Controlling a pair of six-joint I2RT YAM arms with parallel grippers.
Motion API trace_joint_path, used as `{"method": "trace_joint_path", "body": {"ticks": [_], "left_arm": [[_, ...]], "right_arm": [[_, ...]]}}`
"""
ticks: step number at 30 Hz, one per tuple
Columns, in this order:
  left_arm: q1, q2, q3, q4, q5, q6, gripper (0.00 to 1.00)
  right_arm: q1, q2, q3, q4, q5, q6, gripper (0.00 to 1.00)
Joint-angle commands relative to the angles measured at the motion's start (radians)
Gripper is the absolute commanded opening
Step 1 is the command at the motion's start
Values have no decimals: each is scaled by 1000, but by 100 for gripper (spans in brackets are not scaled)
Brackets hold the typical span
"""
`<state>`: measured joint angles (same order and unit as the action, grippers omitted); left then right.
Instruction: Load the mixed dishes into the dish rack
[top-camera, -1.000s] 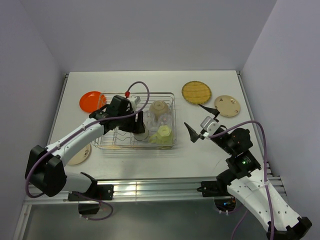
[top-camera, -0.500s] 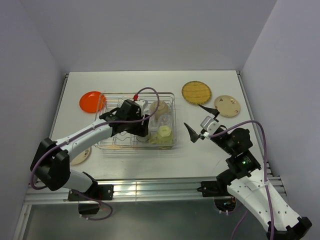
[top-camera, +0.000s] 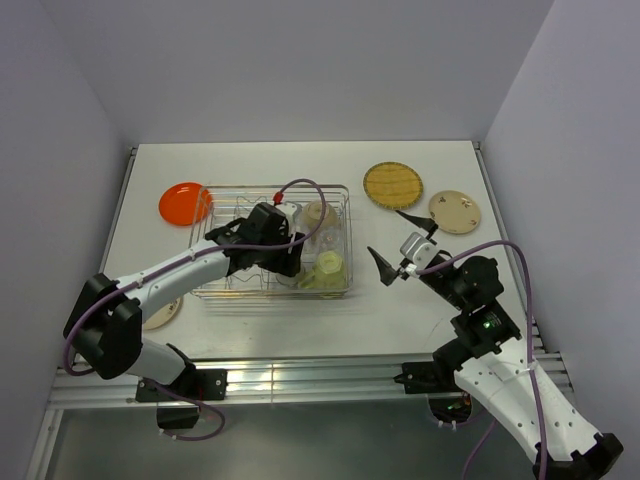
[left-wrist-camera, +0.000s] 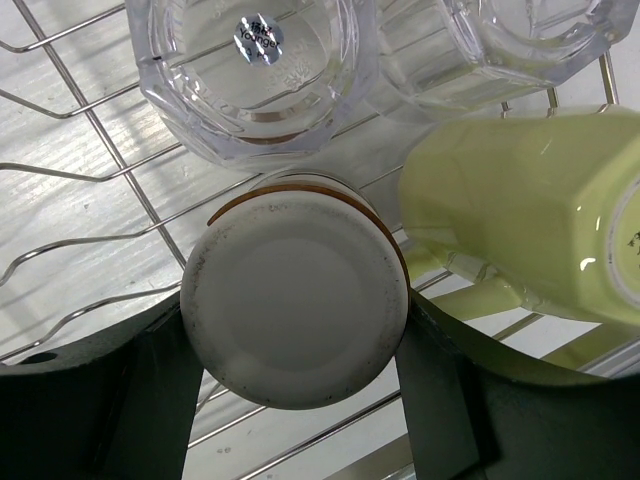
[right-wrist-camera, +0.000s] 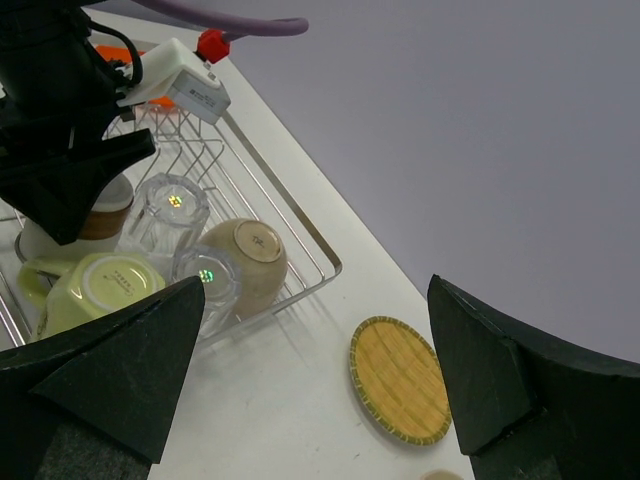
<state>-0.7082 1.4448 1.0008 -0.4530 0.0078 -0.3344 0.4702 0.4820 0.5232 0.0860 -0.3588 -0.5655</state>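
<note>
My left gripper lets go of the cup next, since the upside-down white cup (left-wrist-camera: 295, 300) with the brown band sits low over the rack wires. The cup would land there if I opened it now.
My left gripper (top-camera: 283, 262) is inside the dish rack (top-camera: 347, 200), shut on an upside-down white cup (left-wrist-camera: 295, 300) with a brown band, which sits low over the rack wires (left-wrist-camera: 100, 130). Two clear plastic cups (left-wrist-camera: 250, 70) and a pale green mug (left-wrist-camera: 530, 230) lie beside it. A beige bowl (top-camera: 318, 213) sits at the rack's far right. My right gripper (top-camera: 397, 242) is open and empty, raised to the right of the rack. The yellow woven plate (top-camera: 393, 184) and a tan plate (top-camera: 455, 211) lie beyond it. The orange plate (top-camera: 185, 203) lies left of the rack.
A cream plate (top-camera: 165, 310) lies at the near left, partly under my left arm. In the right wrist view the rack (right-wrist-camera: 335, 265), bowl (right-wrist-camera: 245, 262), mug (right-wrist-camera: 95, 290) and yellow plate (right-wrist-camera: 400, 378) show between my fingers. The table's edge runs along the right.
My left gripper has moved right and toward the near side within the rack, carrying the white cup lower beside the green mug. The right arm has not moved.
</note>
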Motion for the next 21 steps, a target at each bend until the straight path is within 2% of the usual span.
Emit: {"method": "trace_joint_path", "body": {"ticks": [1,7,8,14,21], "left_arm": [[-13,-27,-4,33,-2,-3,64],[-22,-27,2,17,-2,-3,76],[-25,-29,2,14,-2,-3,81],[-30,-32,18,-9,-2,1,86],[-31,-72,62,-42,-51,0,86]], "right_arm": [[-10,-2,-12,26,3,16,100],[-12,-2,-17,27,1,16,100],[-12,-2,-18,29,1,16,100],[-15,-5,-25,32,1,18,100],[-16,-11,-22,29,-2,26,100]]}}
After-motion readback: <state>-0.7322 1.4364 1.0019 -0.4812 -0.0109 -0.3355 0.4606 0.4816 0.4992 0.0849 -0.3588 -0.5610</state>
